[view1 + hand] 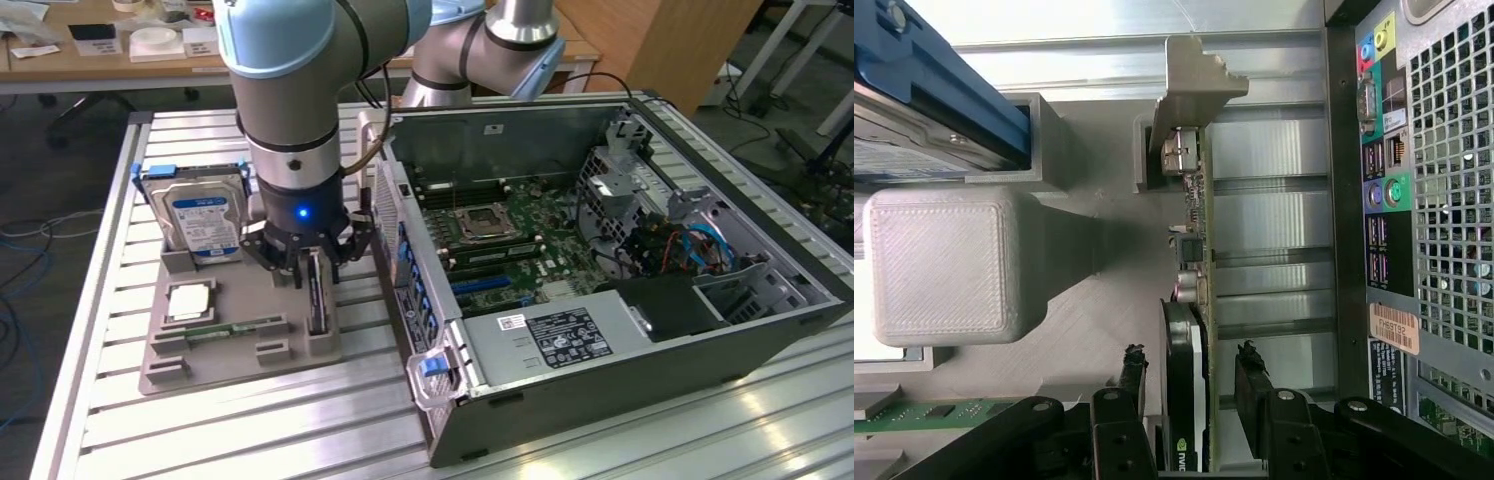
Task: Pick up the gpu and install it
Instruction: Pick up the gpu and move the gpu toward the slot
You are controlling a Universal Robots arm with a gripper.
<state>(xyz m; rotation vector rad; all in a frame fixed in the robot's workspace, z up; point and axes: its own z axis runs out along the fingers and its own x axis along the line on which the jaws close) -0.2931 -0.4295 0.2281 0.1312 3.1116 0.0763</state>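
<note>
My gripper's fingers reach down on either side of the GPU [318,300]. My gripper needs to close on the GPU.
The gpu [318,300] is a thin dark card standing on edge in a slot of the grey holder tray [240,352], at the tray's side nearest the computer case. In the wrist view the gpu [1186,410] shows its silvery end bracket [1194,80] at the far end. My gripper [316,262] is lowered straight over the card's upper edge. The black fingers [1133,372] stand one on each side of the card, with a small gap showing on both sides, so my gripper [1191,372] is open and straddles the card without gripping it.
The open computer case [601,250] lies at the exterior view's right, motherboard [501,235] exposed, its rear port panel [1384,190] close beside the gpu. The tray also carries a blue-labelled hard drive [200,215], a green memory stick [234,328] and a square chip [191,300].
</note>
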